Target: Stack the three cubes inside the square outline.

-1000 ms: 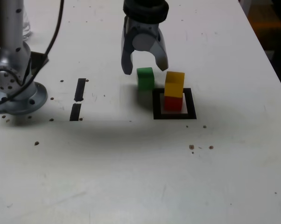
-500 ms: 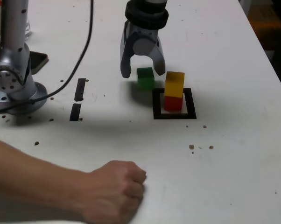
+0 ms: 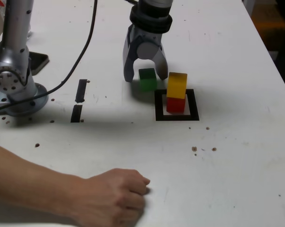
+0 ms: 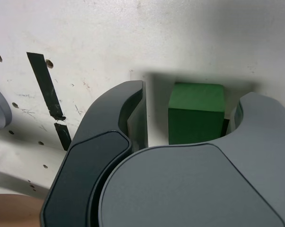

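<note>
My fingers reach down on either side of the green cube [image 3: 147,79], low over the white table. Closing would catch it, so my gripper closes on it now.
The green cube [image 3: 147,79] rests on the white table just outside the square outline [image 3: 160,116], toward the exterior view's left and behind it. Inside the outline the yellow cube [image 3: 177,85] sits on top of the red cube [image 3: 175,104], slightly askew. My gripper [image 3: 145,74] is open and low over the table, one finger on each side of the green cube. In the wrist view the green cube [image 4: 197,111] lies between the dark fingers [image 4: 133,109] of the gripper [image 4: 192,94], with a white gap on one side.
A person's forearm and fist [image 3: 115,198] lie on the table at the front. The arm's base [image 3: 17,90] stands at the exterior view's left, with a black cable above it. Two short black tape strips [image 3: 81,91] lie beside the base.
The gripper has sunk a little around the green cube. A person's forearm and fist have come into the front of the exterior view. The cubes have not moved.
</note>
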